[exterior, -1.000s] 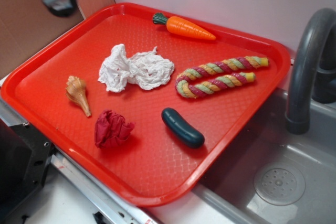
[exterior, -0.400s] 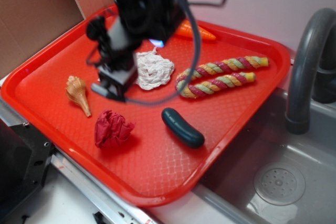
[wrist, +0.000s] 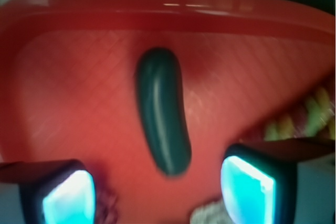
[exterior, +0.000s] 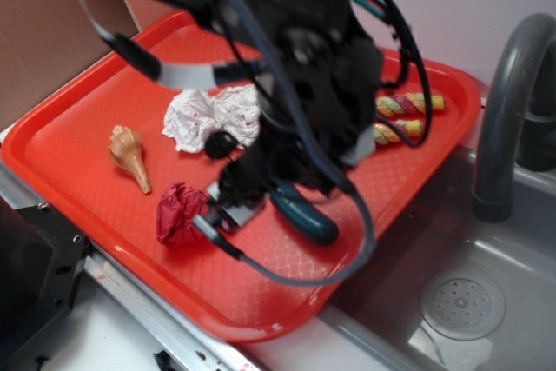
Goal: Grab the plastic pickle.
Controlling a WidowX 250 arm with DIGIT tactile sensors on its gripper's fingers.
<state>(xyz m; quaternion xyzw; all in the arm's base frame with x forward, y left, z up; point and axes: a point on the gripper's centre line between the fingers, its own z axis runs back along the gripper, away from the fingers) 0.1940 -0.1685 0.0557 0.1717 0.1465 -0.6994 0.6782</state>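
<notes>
I am not ready to close yet: my fingers are still too high above the pickle (wrist: pixel 170 163), over the bottom of the tray. I should first lower my gripper about 4 cm, then close on the pickle.
The plastic pickle (exterior: pixel 310 221), dark teal-green and glossy, lies on the red tray (exterior: pixel 69 110) near its front right side; the arm hides its far end. My gripper (exterior: pixel 259 202) hangs just over it, open. In the wrist view the pickle (wrist: pixel 163 111) runs lengthwise up the middle. Its near end sits a little beyond the gap of the gripper (wrist: pixel 157 192). The two glowing pads (wrist: pixel 68 198) stand wide apart, with the tray floor and edges of the red and white cloths between them.
On the tray lie a shell (exterior: pixel 129 154), a crumpled white cloth (exterior: pixel 200 115), a red cloth (exterior: pixel 181 212) next to the gripper, and a twisted rope (exterior: pixel 408 103). A grey faucet (exterior: pixel 508 110) and a sink (exterior: pixel 460 301) are to the right. The arm hides the tray's back.
The arm has swept from the tray's back left corner across to the front right and now stands over the pickle. The things on the tray have not moved.
</notes>
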